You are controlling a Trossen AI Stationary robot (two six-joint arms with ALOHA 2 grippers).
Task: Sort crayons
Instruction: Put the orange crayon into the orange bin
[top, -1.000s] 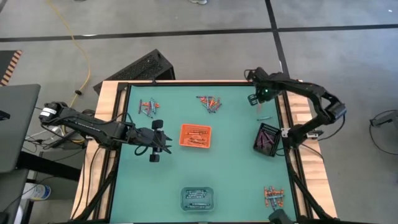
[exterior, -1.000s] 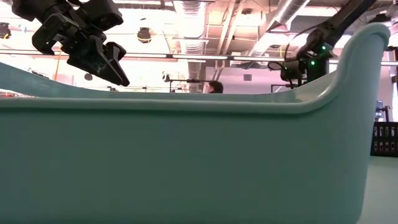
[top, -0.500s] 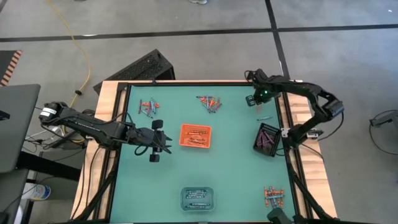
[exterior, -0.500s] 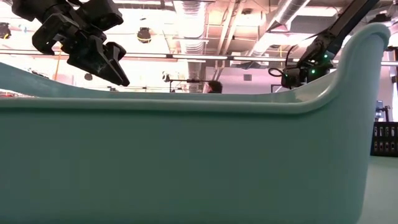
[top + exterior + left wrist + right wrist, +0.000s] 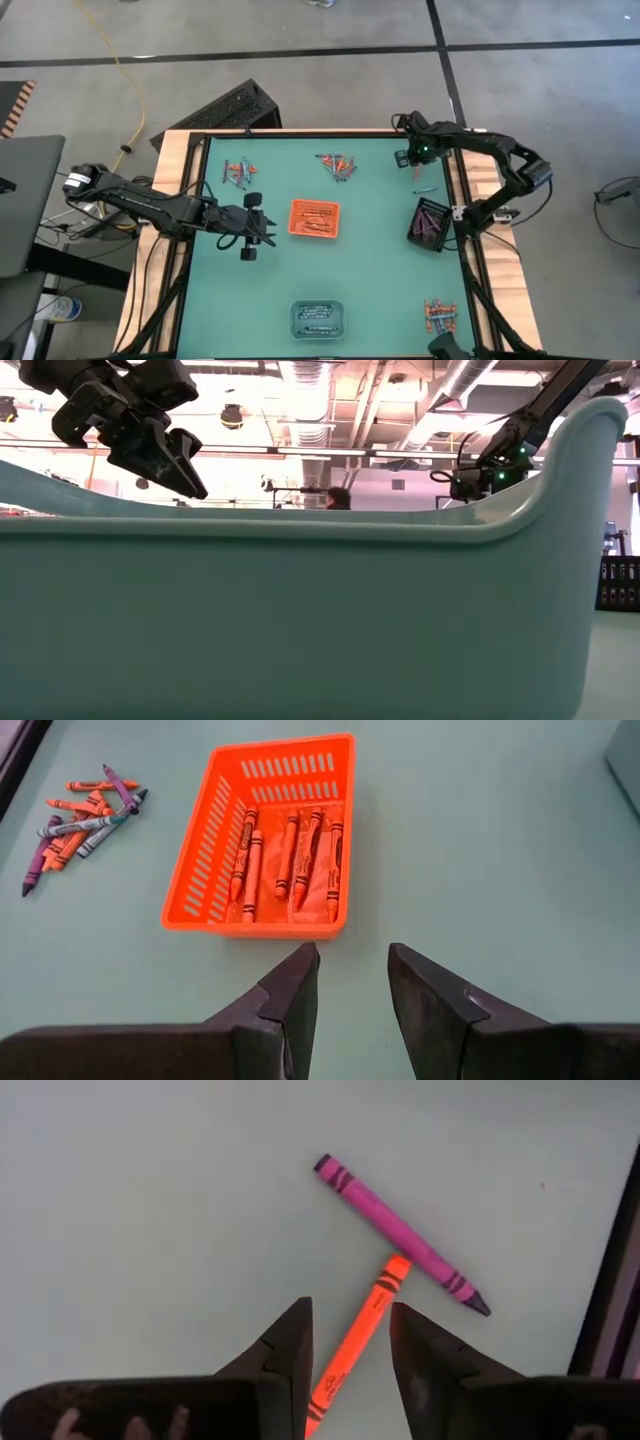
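Note:
My right gripper takes hold of the orange crayon by its paper-wrapped body (image 5: 348, 1352) next, to sort it.
My right gripper (image 5: 350, 1360) is open at the table's far right, pointing steeply down. Its fingers stand on either side of an orange crayon (image 5: 358, 1342) lying flat on the green mat, without touching it. A magenta crayon (image 5: 400, 1235) lies just past that one's tip. My left gripper (image 5: 352, 990) hovers open and empty left of the orange tray (image 5: 190, 880), which has several orange crayons (image 5: 290, 860) lying flat in it. Loose crayon piles lie at the far left (image 5: 238, 172), the far middle (image 5: 338, 165) and the near right (image 5: 440, 318).
A black tray (image 5: 430, 222) with crayons sits at the right edge, near my right arm. A teal tray (image 5: 317, 318) with crayons sits at the near middle. In the low view the near tray's side hides the tabletop.
My right gripper has sunk toward the mat at the far right. My left arm has kept still.

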